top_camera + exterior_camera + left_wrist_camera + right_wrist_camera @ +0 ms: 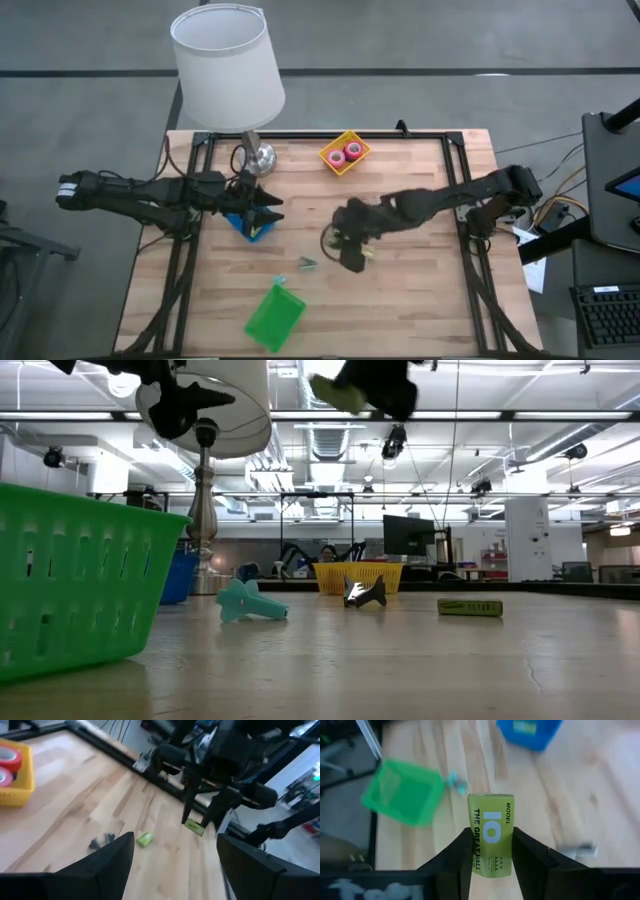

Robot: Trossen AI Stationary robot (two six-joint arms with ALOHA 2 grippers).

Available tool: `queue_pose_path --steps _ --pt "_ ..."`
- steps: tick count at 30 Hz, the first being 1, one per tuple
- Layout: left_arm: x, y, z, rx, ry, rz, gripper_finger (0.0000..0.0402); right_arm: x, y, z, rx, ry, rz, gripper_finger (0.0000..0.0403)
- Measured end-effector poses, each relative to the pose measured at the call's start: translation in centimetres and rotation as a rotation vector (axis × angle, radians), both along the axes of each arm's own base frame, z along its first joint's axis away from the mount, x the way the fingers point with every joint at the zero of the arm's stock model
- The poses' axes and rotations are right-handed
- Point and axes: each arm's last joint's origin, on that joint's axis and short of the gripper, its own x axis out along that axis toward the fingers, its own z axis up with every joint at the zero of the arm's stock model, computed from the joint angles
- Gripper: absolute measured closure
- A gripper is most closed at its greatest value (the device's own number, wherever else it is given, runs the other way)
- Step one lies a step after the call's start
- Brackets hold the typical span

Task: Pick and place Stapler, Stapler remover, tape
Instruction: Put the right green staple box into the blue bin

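Note:
I should next grab the held staple box with my left gripper by its protruding end (pixel 491 804), to bring the box into the blue bin (pixel 527 734).
My right gripper (pixel 491 834) is shut on a lime-green staple box (pixel 491 820) printed "MODEL 10", held high over the table's middle (pixel 350 250). A second lime-green box (pixel 470 607) lies flat on the table. A metal staple remover (pixel 365 593) and a teal piece (pixel 250 602) also lie on the table. Pink and red tape rolls (pixel 345 153) sit in a yellow bin (pixel 330 160) at the far edge. My left gripper (pixel 272 208) is open and empty over a blue bin (pixel 245 228); its spread fingers also show in the left wrist view (pixel 175 860). My right gripper pinches the staple box by its two long sides (pixel 476 837) between its two fingers, at the end nearest the wrist. The fingers come from above and lie along the box, which sticks out past the fingertips. The box is lifted clear of the table (pixel 335 395).
A green basket (pixel 275 315) lies near the table's near edge, left of the middle. A lamp with a white shade (pixel 225 60) stands at the far left, its metal base (pixel 258 155) on the table. A dark frame (pixel 470 200) runs along the table's sides.

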Motion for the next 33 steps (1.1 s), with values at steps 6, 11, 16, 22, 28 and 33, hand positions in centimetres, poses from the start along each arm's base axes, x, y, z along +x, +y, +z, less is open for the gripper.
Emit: queue_pose_path --steps 6,11,16,22,28,33 --pt "0.3 -0.1 0.8 0.064 -0.085 -0.049 0.0123 1.7 -2.4 3.0 0.004 -0.099 -0.022 0.0293" --pt "1.3 -0.3 1.2 0.15 -0.091 -0.098 0.0129 3.7 -3.1 3.5 0.033 -0.116 0.007 0.029" --pt "2.4 -0.4 1.6 0.165 -0.068 -0.142 0.0129 4.9 -3.4 4.2 0.02 -0.139 0.028 0.0292" --pt "3.4 -0.6 1.7 0.152 -0.053 -0.185 0.0129 5.5 -3.4 4.8 0.007 -0.158 0.043 0.0289" --pt "3.7 -0.6 1.4 0.149 -0.038 -0.182 0.0129 5.5 -3.4 5.5 0.007 -0.179 0.044 0.0294" --pt "3.7 -0.6 1.4 0.15 -0.036 -0.179 0.0146 5.5 -3.4 5.2 0.007 -0.165 0.045 0.0289"
